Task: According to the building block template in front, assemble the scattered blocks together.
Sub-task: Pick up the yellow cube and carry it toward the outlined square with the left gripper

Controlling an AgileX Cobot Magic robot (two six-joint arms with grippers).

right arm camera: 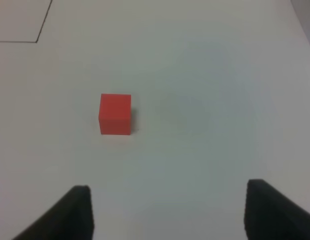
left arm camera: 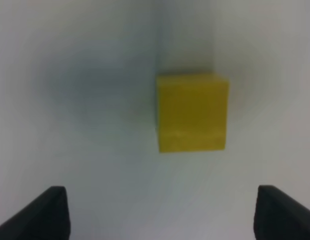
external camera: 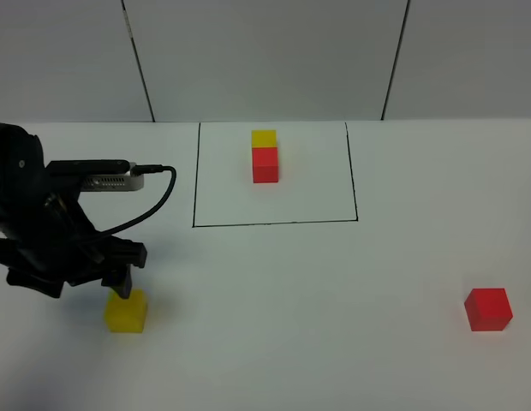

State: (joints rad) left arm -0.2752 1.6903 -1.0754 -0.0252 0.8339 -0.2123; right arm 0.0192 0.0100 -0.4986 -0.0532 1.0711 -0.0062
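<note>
I should next use my left gripper to grab the loose yellow cube (external camera: pixel 127 310) by its sides. Then I can rebuild the template's yellow-and-red pair (external camera: pixel 265 156).
The template is a yellow cube (external camera: pixel 264 138) joined to a red cube (external camera: pixel 265 163) inside a black-line rectangle (external camera: pixel 274 224) at the back middle. The loose yellow cube (external camera: pixel 127 310) lies at the front left. My left gripper (external camera: pixel 120 282) hovers just behind and above it, open and empty. In the left wrist view the yellow cube (left arm camera: pixel 192 112) lies ahead of the open gripper (left arm camera: pixel 162 215), off centre between the fingertips. The loose red cube (external camera: pixel 489 309) lies at the front right. In the right wrist view the red cube (right arm camera: pixel 115 114) lies ahead of my open right gripper (right arm camera: pixel 170 215), apart from it.
A black cable (external camera: pixel 154 201) loops from the left arm over the white table (external camera: pixel 317 317). A grey panelled wall (external camera: pixel 265 51) rises behind the table. A corner of the black rectangle shows in the right wrist view (right arm camera: pixel 37 40). The right arm is outside the exterior view.
</note>
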